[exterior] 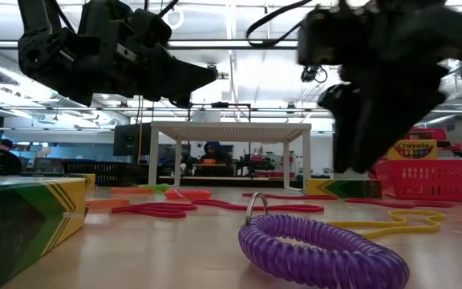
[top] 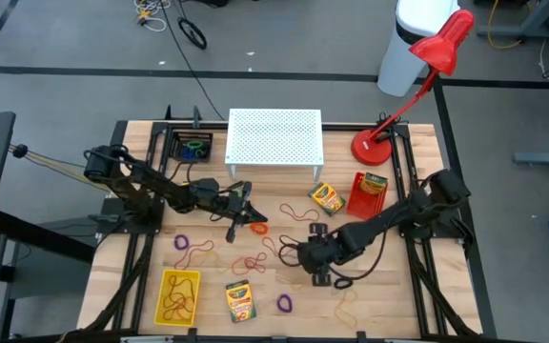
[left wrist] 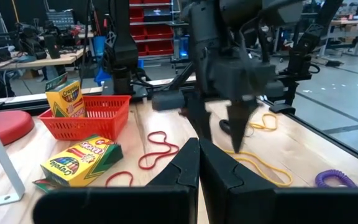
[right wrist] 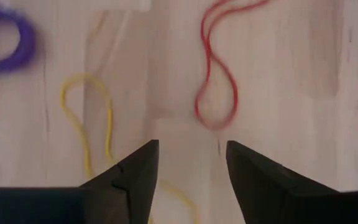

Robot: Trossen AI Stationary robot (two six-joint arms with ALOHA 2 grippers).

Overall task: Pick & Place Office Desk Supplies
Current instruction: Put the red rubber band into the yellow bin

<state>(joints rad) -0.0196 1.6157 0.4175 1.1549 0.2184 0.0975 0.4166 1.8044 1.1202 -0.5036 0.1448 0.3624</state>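
Note:
The red rubber band should go into the yellow bin, so my right gripper will grab the red rubber band from the table next.
My right gripper [right wrist: 191, 155] hangs open over the middle of the table [top: 398, 295], fingers pointing steeply down, nothing between them. Below and ahead of it on the wood lie a red rubber band [right wrist: 216, 93], a yellow rubber band [right wrist: 86, 124] and a purple loop [right wrist: 5, 37]. My left gripper [top: 252, 211] is shut and empty, pointing level above the table left of centre, facing the right gripper [left wrist: 238, 118]. Crayon boxes lie flat near the stand [top: 326, 197] and at the near edge [top: 240, 300]. A purple coiled loop [exterior: 319, 249] rests close to the near edge.
A white perforated stand [top: 274, 138] and a red desk lamp [top: 379, 143] occupy the far side. A red basket [top: 368, 193] with a crayon box stands at right, a yellow tray [top: 179, 295] of rubber bands at near left, a black bin [top: 193, 148] at far left.

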